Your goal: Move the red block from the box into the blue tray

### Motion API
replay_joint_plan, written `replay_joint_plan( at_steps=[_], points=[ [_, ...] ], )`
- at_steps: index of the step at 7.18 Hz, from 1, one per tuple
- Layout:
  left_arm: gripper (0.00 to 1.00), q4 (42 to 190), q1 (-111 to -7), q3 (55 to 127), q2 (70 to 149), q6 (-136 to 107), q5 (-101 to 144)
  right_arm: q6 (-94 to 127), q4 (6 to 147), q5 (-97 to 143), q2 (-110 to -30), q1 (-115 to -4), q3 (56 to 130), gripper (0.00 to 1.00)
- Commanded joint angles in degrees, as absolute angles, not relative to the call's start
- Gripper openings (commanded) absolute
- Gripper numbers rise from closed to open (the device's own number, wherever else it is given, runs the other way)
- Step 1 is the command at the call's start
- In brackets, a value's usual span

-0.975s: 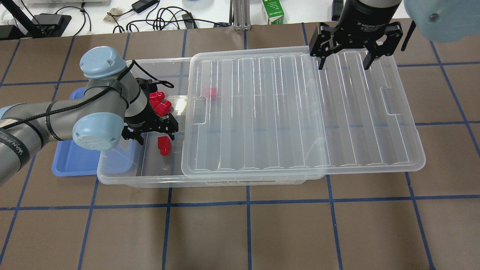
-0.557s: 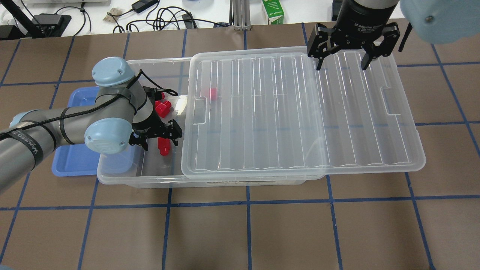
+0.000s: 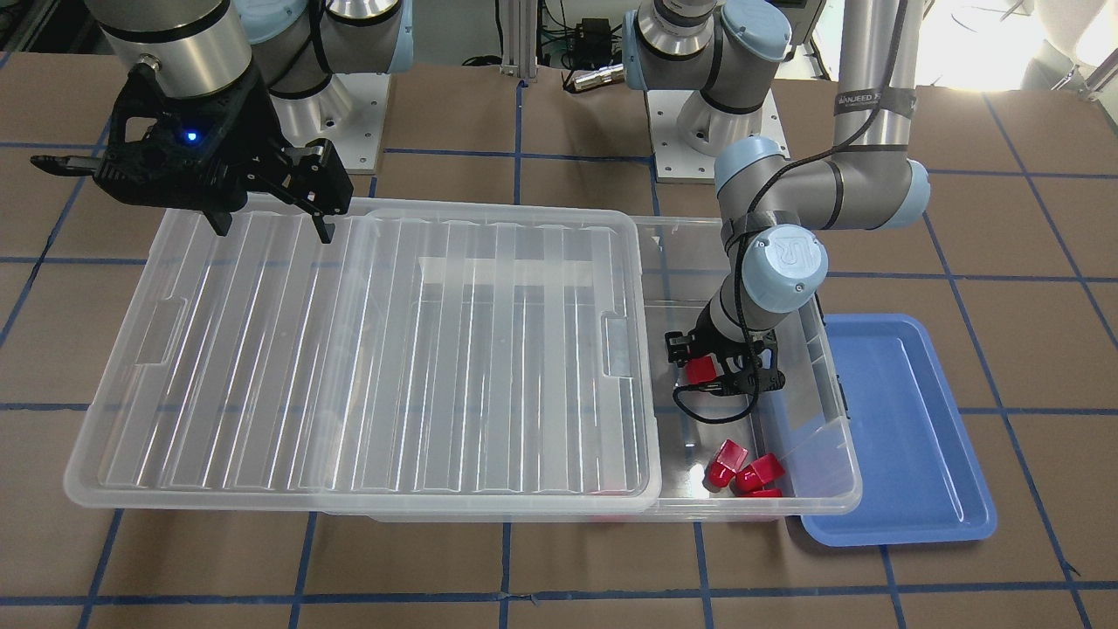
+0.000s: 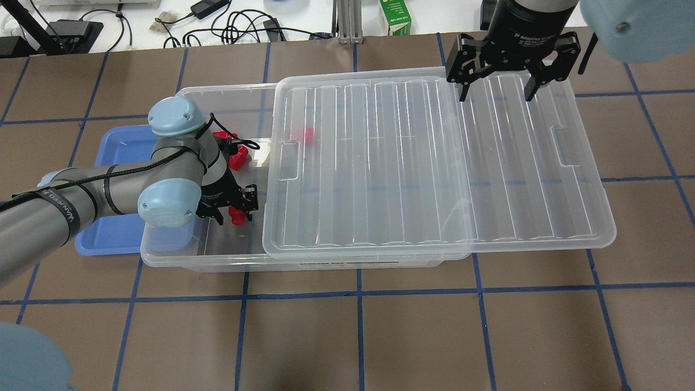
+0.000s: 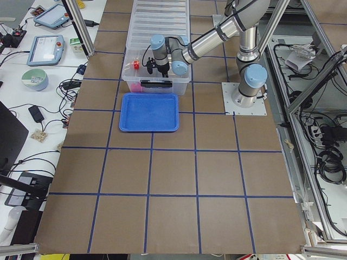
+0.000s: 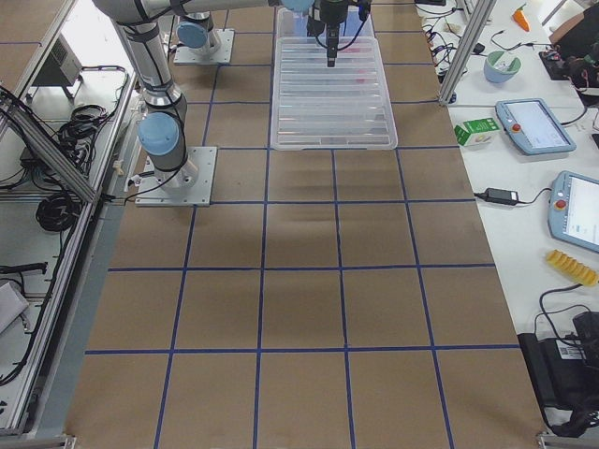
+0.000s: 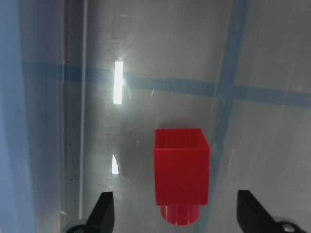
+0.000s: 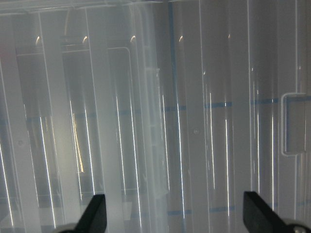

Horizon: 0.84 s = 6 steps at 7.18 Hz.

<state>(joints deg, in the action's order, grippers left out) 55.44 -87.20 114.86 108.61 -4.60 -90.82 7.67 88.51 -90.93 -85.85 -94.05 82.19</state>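
Observation:
I need to move the lone red block into the blue tray (image 3: 907, 419), so my left gripper needs to grab the block by its square body (image 3: 699, 369) next.
A lone red block (image 7: 181, 170) lies on the floor of the clear box (image 4: 217, 262), stud pointing toward the box's near side. My left gripper (image 7: 179, 213) is open, low inside the box's uncovered end, with a finger on each side of this block (image 4: 237, 217) and not touching it; it also shows in the front view (image 3: 723, 374). The blue tray (image 4: 117, 239) lies beside the box, partly under my left arm. My right gripper (image 4: 494, 89) is open and empty above the far part of the slid-aside lid (image 4: 434, 163).
A few more red blocks (image 4: 238, 157) lie in the box's far corner (image 3: 742, 472), and one (image 4: 308, 134) shows through the lid. The lid covers most of the box and overhangs to the right. Cables and a green carton (image 4: 395, 16) lie beyond the table.
My left gripper has moved toward the near side of the box and come down over the lone red block. My right gripper has hardly moved.

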Motion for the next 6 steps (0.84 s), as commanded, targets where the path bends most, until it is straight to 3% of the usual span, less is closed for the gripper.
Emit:
replay_joint_plan(
  at_steps=[1, 2, 5, 6],
  points=[
    [0.0, 55.2, -87.27, 114.09, 108.55, -4.66, -90.88, 7.47, 88.51, -91.05, -85.87, -94.04, 82.18, 1.0],
    [0.0, 56.76, -87.28, 111.91, 106.72, -4.57, -91.05, 7.82, 88.51, -90.79, -86.13, -94.04, 82.0, 1.0],
    [0.0, 85.7, -87.19, 91.65, 102.75, -3.79, -91.23, 7.39, 88.5, -90.7, -85.87, -93.78, 82.09, 1.0],
    [0.0, 87.96, -87.1, 88.62, 101.87, -3.08, -93.58, 7.21, 88.42, -91.05, -85.87, -93.43, 82.09, 1.0]
  ],
)
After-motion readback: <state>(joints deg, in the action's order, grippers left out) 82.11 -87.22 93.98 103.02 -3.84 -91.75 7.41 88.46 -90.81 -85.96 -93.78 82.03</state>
